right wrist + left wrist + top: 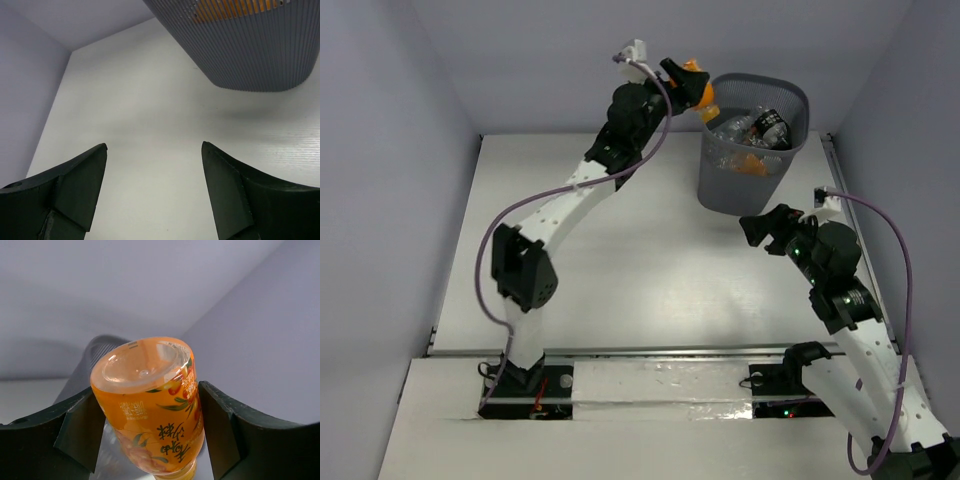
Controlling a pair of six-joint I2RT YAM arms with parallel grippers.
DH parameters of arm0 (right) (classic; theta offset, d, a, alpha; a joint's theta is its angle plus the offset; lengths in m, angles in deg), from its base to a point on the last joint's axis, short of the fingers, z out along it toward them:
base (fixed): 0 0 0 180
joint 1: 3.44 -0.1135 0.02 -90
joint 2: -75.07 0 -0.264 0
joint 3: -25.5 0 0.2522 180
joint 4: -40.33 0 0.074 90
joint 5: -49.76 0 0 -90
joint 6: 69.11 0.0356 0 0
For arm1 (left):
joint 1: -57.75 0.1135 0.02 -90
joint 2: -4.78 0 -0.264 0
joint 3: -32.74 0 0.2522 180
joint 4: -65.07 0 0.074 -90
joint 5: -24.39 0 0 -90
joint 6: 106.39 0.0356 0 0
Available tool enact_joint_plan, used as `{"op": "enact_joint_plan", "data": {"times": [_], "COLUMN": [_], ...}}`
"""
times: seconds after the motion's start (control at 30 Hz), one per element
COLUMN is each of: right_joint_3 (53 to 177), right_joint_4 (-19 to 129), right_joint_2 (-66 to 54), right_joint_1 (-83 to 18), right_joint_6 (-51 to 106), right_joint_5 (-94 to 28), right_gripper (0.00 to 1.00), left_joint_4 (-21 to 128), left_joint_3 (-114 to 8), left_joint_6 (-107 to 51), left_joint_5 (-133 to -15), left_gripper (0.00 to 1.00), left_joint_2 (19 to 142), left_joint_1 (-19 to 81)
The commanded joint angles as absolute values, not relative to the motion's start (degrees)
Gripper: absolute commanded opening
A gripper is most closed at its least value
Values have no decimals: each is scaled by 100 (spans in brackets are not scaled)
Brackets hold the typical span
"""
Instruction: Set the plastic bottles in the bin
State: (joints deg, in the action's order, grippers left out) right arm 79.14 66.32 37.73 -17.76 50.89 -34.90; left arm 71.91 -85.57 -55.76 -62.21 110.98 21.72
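Observation:
The left gripper should open only after it moves the orange bottle (700, 92) about 5 cm to the right and about 3 cm outward, over the bin's opening. Short of it, the orange bottle would catch the bin's rim or fall outside.
My left gripper (688, 84) is shut on the orange bottle (700, 92), held high beside the bin's left rim; in the left wrist view the orange bottle (150, 405) sits bottom-up between the fingers (75, 430), with the bin's rim (102, 347) behind it. The dark grey mesh bin (720, 180) stands at the back right and holds several clear plastic bottles (752, 130), one dark-labelled. My right gripper (760, 232) is open and empty, low over the table in front of the bin; its view shows the bin's wall (250, 45).
White table (620, 260) bounded by pale walls at back and sides. The left arm (570, 200) stretches diagonally across the table's left half. Rails (660, 352) run along the near edge.

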Motion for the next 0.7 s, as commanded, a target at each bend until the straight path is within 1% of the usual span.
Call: {"op": "enact_joint_plan", "data": {"times": [0.0,0.03,0.07,0.1,0.13,0.17,0.2,0.23,0.27,0.37,0.4,0.47,0.57,0.6,0.67], "right_joint_3": [7899,7899,7934,7943,7961,7978,8004,8013,8031,8084,8110,8119,8137,8137,8137], "right_joint_4": [6209,6235,6270,6340,6367,6420,6446,6464,6481,6508,6491,6455,6341,6280,6227], "right_joint_2": [3789,3798,3798,3807,3815,3824,3824,3816,3807,3798,3798,3781,3719,3684,3675], "right_joint_1": [-1794,-1794,-1846,-1847,-1847,-1847,-1847,-1847,-1847,-1847,-1847,-1847,-1847,-1847,-1847], "right_joint_6": [5244,5218,5166,5130,5104,5060,5034,5025,5016,4990,4981,4963,4963,4954,4937], "right_joint_5": [-3198,-3198,-3189,-3198,-3189,-3181,-3163,-3146,-3111,-3093,-3101,-3101,-3058,-3057,-3101], "right_gripper": [81,81,81,82,82,82,82,82,82,83,83,83,83,83,83], "left_joint_4": [7144,7057,6873,6819,6723,6765,6809,6888,7002,6985,6985,7212,7311,7319,7415], "left_joint_3": [-9963,-10706,-11097,-11753,-12012,-12197,-12304,-12279,-12235,-12112,-12024,-11490,-10865,-10733,-10154], "left_joint_6": [-5383,-5383,-5392,-5383,-5400,-5427,-5462,-5471,-5480,-5366,-5296,-5041,-4549,-4409,-3971], "left_joint_5": [-6700,-6710,-6745,-6815,-6824,-6868,-6894,-6860,-6842,-6807,-6789,-6763,-6614,-6500,-6298], "left_gripper": [43,43,45,48,52,65,75,88,99,99,99,99,99,99,99], "left_joint_2": [12101,12350,12614,13086,13273,13432,13608,13635,13636,13548,13330,13005,12267,11856,11397], "left_joint_1": [2075,2005,2005,1953,1952,1952,1952,1952,1952,1952,1952,1952,1952,1952,1952]}}
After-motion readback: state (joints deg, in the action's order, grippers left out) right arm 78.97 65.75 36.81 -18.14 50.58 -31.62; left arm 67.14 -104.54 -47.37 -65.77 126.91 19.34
